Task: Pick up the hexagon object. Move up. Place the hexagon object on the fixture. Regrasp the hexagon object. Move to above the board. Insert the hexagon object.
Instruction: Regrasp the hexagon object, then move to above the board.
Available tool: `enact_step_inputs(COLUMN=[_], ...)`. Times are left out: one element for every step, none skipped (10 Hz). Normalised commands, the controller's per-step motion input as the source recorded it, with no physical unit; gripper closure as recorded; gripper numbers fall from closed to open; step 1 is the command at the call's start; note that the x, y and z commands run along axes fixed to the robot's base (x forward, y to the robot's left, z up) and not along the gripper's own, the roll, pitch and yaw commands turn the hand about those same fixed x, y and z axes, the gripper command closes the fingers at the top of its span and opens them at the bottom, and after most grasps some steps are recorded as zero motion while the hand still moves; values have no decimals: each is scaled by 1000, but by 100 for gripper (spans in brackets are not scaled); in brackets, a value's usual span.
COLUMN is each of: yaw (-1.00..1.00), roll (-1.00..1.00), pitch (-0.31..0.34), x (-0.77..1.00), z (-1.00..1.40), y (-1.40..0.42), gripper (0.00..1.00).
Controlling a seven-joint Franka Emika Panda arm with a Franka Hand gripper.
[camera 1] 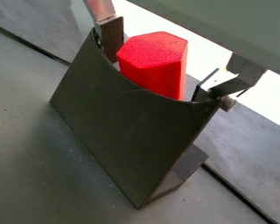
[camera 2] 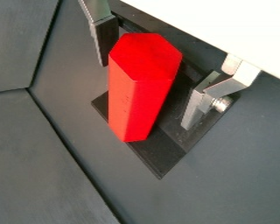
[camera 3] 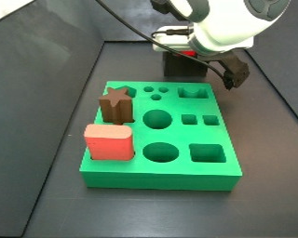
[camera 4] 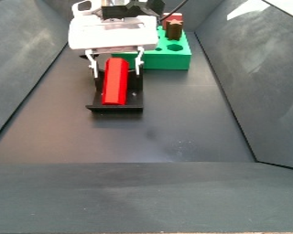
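Note:
The gripper picks up the hexagon object by its upturned hexagonal end [camera 1: 152, 54] next. That leaves the object's lower length free to enter the board.
The hexagon object [camera 1: 154, 61] is a glossy red prism resting in the notch of the dark fixture [camera 1: 119, 131], one hexagonal end pointing up toward the wrist. In a side view it lies sloped along the fixture [camera 4: 116, 108]. My gripper [camera 1: 160, 70] straddles the upper end of the hexagon object [camera 2: 143, 83]; the silver fingers [camera 2: 206, 96] stand on either side, with a gap showing on one side. The gripper [camera 4: 113, 62] is open. The green board [camera 3: 127, 165] lies just beyond the fixture, away from the gripper.
On the board stand a brown star piece [camera 3: 115, 105] and a salmon-pink rounded block [camera 3: 109, 142]. Sloping dark walls enclose the floor [camera 4: 136, 155] on both sides. The board [camera 4: 174, 57] sits close behind the fixture.

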Motion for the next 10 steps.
enact_step_inputs(yaw=[-13,0,-255,-256,-203,-175,-125,-88,-34,-12], roll=[53,0,330,328,203,152,82,57,22,6], pitch=[-3,0,33,33,62,84,121,133,141,144], x=[12,0,-34,-34,-45,-45,-43,-43,-47,-47], z=[-170,0,1000,1000,1000,1000,1000,1000,1000,1000], y=[2,0,117,117,104,102,99,96,91,88], gripper=[0,100,100,100,100,100,100,100,100,100])
